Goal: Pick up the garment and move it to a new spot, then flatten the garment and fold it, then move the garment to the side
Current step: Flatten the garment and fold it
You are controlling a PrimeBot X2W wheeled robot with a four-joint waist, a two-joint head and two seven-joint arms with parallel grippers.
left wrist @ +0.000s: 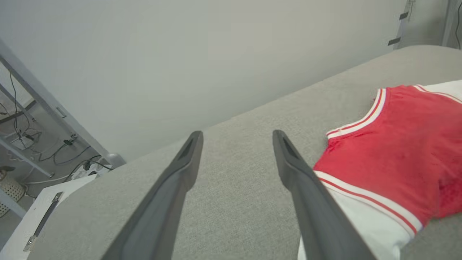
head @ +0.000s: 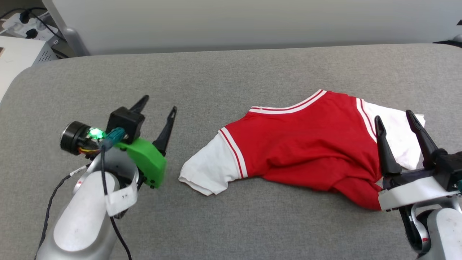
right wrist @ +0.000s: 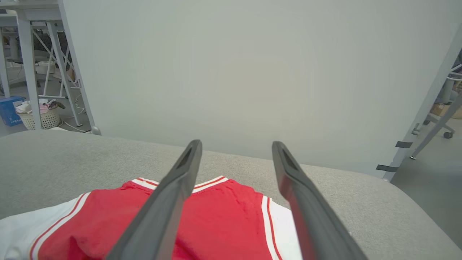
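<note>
I need to use my left gripper next to pick up the garment by the open edge of its white sleeve, because the red body lies rumpled in loose folds.
The garment, a red T-shirt with white sleeves and striped trim, lies rumpled on the grey table right of centre, its lower part bunched toward the front. My right gripper hovers open over the shirt's right side, nothing between its fingers. In the right wrist view the garment spreads below that open gripper. My left gripper stands open over bare table left of the shirt's white sleeve. In the left wrist view the open gripper points at the table, the garment to its right.
A pale wall panel rises behind the table's far edge. A white cabinet and power strips sit off the table's left corner. In the right wrist view a laundry basket stands on the floor under desks.
</note>
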